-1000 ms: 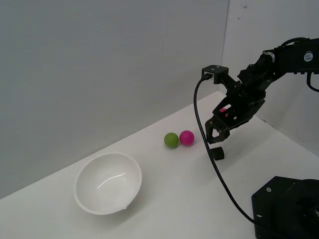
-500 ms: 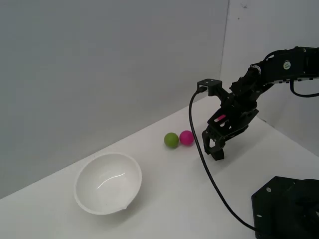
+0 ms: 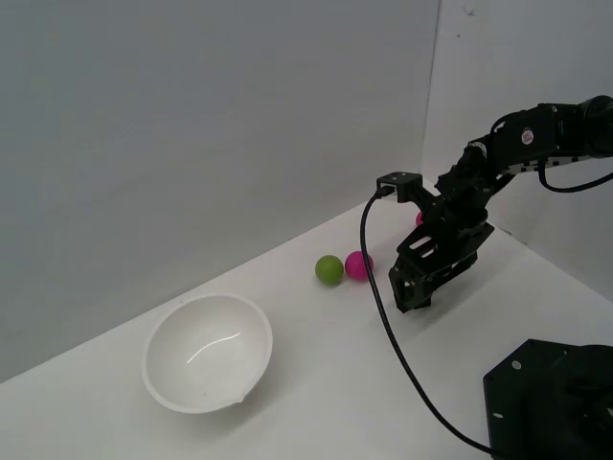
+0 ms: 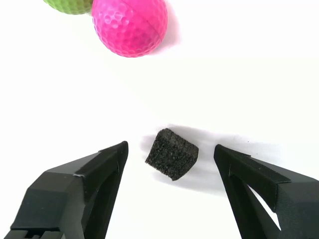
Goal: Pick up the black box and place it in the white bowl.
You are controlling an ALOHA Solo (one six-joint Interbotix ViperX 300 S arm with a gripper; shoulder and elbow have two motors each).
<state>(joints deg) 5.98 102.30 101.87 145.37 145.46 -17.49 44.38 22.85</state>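
The black box should go in the white bowl [image 3: 207, 352], so my gripper needs to grab the box by its opposite corners next.
The black box [image 4: 172, 154] is a small matte black cube lying on the white table. In the wrist view it sits between my two fingertips with a gap on each side. My gripper [image 4: 171, 149] is open around it and low over the table. In the exterior view my gripper [image 3: 414, 299] is down at the table, and the box is hidden behind it. The white bowl [image 3: 207, 352] stands empty toward the exterior view's left, well away from the gripper.
A pink ball [image 3: 357, 264] and a green ball [image 3: 329, 269] lie side by side on the table just beyond the gripper; both show in the wrist view, pink [image 4: 129, 25] and green [image 4: 70, 5]. The black robot base [image 3: 551, 398] sits at the front right. A cable [image 3: 402, 355] hangs from the wrist.
The arm has come down and slightly toward the exterior view's left, so the open gripper now straddles the black box, which is hidden behind it in the exterior view.
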